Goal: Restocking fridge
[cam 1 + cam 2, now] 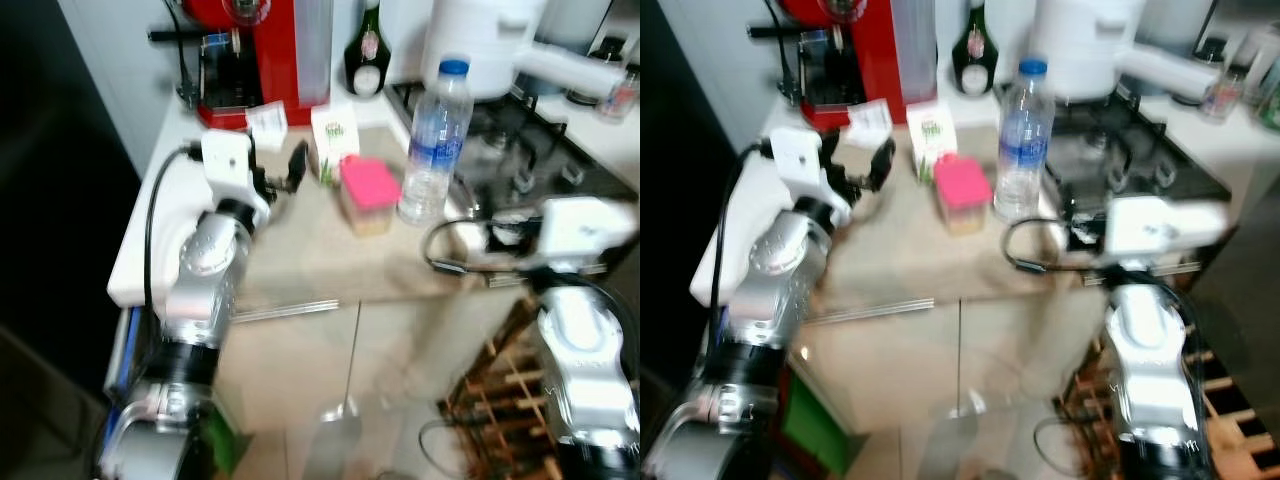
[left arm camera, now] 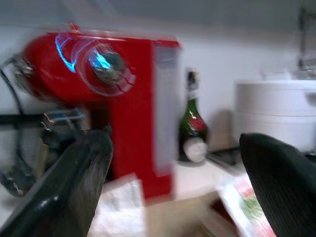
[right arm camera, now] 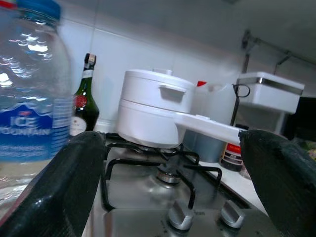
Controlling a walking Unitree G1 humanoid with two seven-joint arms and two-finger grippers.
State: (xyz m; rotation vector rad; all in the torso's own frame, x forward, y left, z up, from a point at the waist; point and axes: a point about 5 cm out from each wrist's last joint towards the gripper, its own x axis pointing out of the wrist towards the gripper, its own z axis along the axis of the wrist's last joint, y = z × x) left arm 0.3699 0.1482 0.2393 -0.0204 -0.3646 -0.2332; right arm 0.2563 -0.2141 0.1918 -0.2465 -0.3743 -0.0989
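Note:
I need to grab the juice carton by its upper sides, below its green cap, with my left gripper next. The pink-lidded container (image 1: 368,195) crowds the carton's lower side.
A clear water bottle (image 1: 435,140) with a blue cap stands on the beige countertop (image 1: 330,265), beside the stove. Left of it sit a pink-lidded container (image 1: 368,195) and a small white carton (image 1: 335,140) with green print. My left gripper (image 1: 280,172) hovers over the counter just left of the carton, open and holding nothing; in the left wrist view its fingers (image 2: 64,187) frame the red coffee machine (image 2: 118,98). My right gripper (image 3: 173,187) is open at counter height right of the bottle (image 3: 29,103), facing the stove.
A red coffee machine (image 1: 255,50), a dark glass bottle (image 1: 368,50) and a white pot (image 1: 490,40) on the gas stove (image 1: 540,150) line the back. A wooden rack (image 1: 500,385) stands on the floor at lower right. A dark area (image 1: 50,250) lies to the left.

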